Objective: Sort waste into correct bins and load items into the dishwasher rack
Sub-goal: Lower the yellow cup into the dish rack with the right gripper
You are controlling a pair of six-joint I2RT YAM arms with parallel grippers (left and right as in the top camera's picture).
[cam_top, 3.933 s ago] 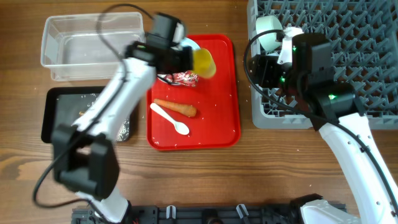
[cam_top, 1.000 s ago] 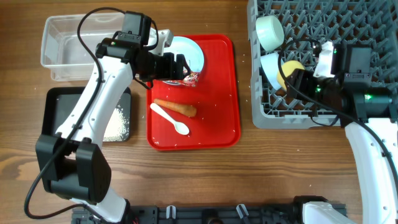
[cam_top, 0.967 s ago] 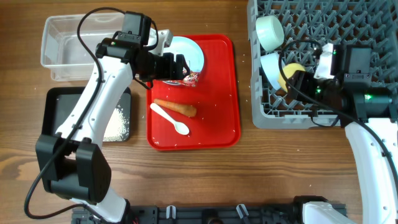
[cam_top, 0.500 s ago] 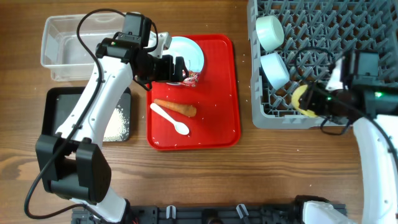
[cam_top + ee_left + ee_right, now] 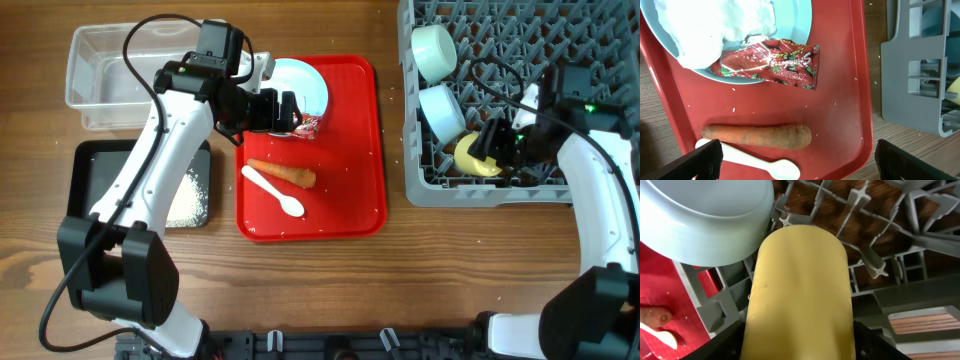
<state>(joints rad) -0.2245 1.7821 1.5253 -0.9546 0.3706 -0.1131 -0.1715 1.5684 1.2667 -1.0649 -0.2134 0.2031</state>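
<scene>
The yellow cup's end (image 5: 468, 148) (image 5: 801, 240) sits among the rack's wires inside its front rim and would rest there, so it is time to open my right gripper.
My left gripper (image 5: 286, 110) (image 5: 800, 167) hangs open over the red wrapper (image 5: 306, 126) (image 5: 775, 65), which leans on the pale blue plate (image 5: 310, 85) (image 5: 799, 25) holding crumpled tissue (image 5: 730, 22). Nothing is between its fingers. Below lie the carrot (image 5: 283, 173) (image 5: 757, 137) and the white spoon (image 5: 272, 190) (image 5: 767, 164). My right gripper (image 5: 490, 150) (image 5: 800, 347) is shut on the yellow cup (image 5: 474, 157) (image 5: 800, 290), low in the grey rack (image 5: 570, 60) beside two bowls (image 5: 435, 48) (image 5: 443, 110) (image 5: 705, 215).
The flat red tray (image 5: 350, 150) carries the plate, wrapper, carrot and spoon. Left of it stand the clear tub (image 5: 140, 65) and the black tray (image 5: 92, 185) with loose rice (image 5: 190, 198). Upright rack pegs (image 5: 865, 255) crowd round the cup.
My right gripper carried the yellow cup down toward the rack's front edge, beside the lower bowl. The left gripper stayed open over the wrapper.
</scene>
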